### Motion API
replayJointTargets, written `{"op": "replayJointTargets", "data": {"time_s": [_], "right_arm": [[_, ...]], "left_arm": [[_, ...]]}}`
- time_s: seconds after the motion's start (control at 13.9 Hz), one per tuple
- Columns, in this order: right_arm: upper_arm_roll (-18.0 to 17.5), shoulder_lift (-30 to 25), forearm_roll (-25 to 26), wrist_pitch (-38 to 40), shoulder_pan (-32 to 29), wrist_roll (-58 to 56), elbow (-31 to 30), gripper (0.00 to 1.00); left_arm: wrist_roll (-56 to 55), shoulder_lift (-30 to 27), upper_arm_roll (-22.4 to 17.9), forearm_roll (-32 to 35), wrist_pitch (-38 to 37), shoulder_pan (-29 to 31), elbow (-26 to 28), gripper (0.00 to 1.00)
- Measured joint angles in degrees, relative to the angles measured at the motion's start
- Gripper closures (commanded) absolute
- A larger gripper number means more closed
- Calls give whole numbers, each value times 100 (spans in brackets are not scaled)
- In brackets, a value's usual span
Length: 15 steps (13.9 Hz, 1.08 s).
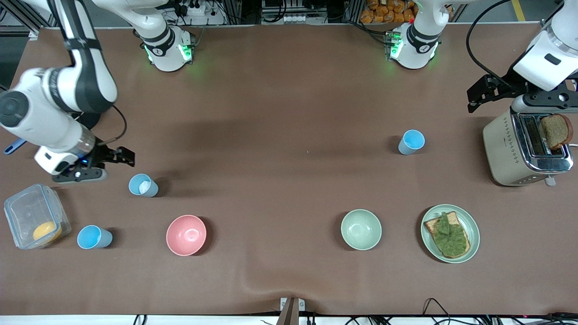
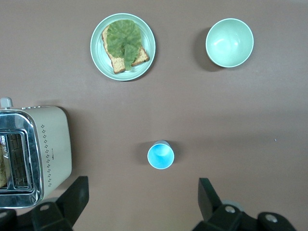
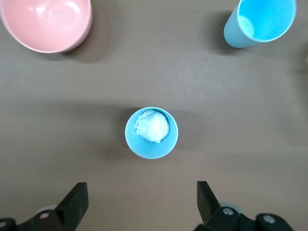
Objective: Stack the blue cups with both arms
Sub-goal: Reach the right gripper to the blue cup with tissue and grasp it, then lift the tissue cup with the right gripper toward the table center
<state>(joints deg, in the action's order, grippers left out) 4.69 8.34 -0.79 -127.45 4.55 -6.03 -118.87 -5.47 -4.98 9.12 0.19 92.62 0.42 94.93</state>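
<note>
My right gripper is going to grab a cup by its rim next, the one with the white patch inside, to stack the blue cups.
Three blue cups stand upright on the brown table. One cup [image 1: 411,142] [image 2: 160,155] is toward the left arm's end, beside the toaster. A duller cup with a white patch inside [image 1: 143,185] [image 3: 151,133] stands toward the right arm's end. The third cup [image 1: 94,237] [image 3: 260,21] is nearer the front camera than that one. My right gripper [image 1: 128,156] [image 3: 143,202] hangs open and empty just beside the white-patch cup, apart from it. My left gripper [image 1: 474,97] [image 2: 143,199] hovers open and empty over the table by the toaster, well above its cup.
A pink bowl [image 1: 186,234] [image 3: 46,21] and a pale green bowl [image 1: 361,229] [image 2: 229,42] sit near the front. A plate [image 1: 474,225] [image 2: 96,48] carries toast with lettuce. The toaster [image 1: 505,144] [image 2: 48,144] holds a bread slice [image 1: 556,131]. A clear lidded box [image 1: 27,212] stands at the right arm's end.
</note>
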Motion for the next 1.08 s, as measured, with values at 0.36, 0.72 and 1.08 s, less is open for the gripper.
{"op": "replayJointTargets", "data": {"time_s": [0.36,0.72,1.08], "right_arm": [[71,884,3,-1264,-158,144,-329,0],[88,1435,4,-1433,-337,133,-81,32],[90,1447,1,-1433,-337,135,-75,100]], "left_arm": [[0,2,-1,0,-2,1,-1,0],[0,4,-1,0,-3,1,-1,0],[0,5,-3,0,-5,2,-1,0]]}}
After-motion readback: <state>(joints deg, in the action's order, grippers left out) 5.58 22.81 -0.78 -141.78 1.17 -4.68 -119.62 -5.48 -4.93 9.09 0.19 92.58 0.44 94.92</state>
